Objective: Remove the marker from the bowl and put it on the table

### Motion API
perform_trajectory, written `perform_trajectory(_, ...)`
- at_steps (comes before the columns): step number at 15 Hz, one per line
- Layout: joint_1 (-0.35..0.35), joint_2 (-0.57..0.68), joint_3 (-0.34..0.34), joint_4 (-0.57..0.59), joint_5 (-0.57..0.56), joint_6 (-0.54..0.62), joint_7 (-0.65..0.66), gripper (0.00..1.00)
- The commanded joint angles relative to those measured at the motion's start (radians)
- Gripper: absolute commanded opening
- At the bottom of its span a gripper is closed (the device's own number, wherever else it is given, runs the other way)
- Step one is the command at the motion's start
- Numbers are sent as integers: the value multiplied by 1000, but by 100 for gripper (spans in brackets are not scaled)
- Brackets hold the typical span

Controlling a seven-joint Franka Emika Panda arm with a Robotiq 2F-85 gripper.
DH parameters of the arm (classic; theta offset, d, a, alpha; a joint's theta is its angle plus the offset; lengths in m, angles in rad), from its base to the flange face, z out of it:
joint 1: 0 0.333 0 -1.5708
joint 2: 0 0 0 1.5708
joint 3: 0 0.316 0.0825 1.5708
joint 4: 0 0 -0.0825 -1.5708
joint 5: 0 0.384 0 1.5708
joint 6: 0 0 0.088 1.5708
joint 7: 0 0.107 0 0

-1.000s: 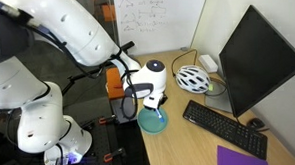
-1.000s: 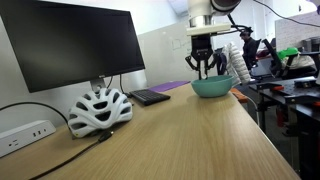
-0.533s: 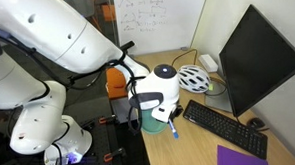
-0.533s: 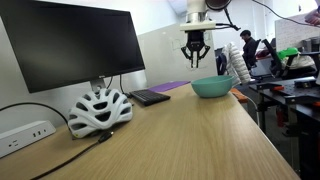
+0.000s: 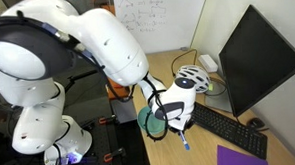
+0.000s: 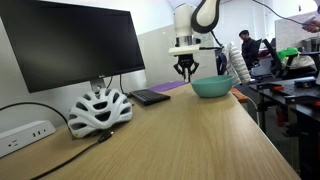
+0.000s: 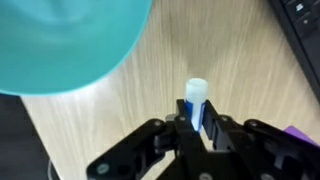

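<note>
The marker should stay in my gripper until I've moved it about 5 cm outward and lowered it about 4 cm toward the table; it would drop beside the teal bowl if I opened now.
My gripper [image 7: 196, 128] is shut on the marker [image 7: 196, 100], a whitish stick with blue that pokes out past the fingertips. The gripper holds it above the light wood table [image 7: 240, 70], clear of the teal bowl [image 7: 70, 40], which fills the upper left of the wrist view. In an exterior view the gripper [image 5: 180, 129] hangs beside the bowl [image 5: 147, 123], with the marker [image 5: 184, 142] pointing down at the table [image 5: 201, 155]. In the other exterior view the gripper [image 6: 186, 70] is raised, off to the side of the bowl [image 6: 212, 87].
A black keyboard [image 5: 230, 131] lies close to the gripper, with a purple sheet [image 5: 241, 158] in front of it. A white bicycle helmet [image 6: 98, 108] and a monitor [image 6: 70, 45] stand further along the table. The table edge runs beside the bowl.
The gripper has come down a little with the marker in it. It has moved sideways off the bowl, over the table towards the keyboard.
</note>
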Motion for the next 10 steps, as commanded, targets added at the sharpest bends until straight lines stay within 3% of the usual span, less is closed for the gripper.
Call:
perform_trajectory(1, 109, 102, -74, 100, -9, -10, 50, 5)
perform_trajectory(7, 177, 194, -103, 186, 79, -38, 7, 5)
perform_trajectory(8, 181, 198, -107, 191, 89, -45, 5, 45)
perform_trajectory(10, 179, 193, -105, 185, 112, -39, -7, 53)
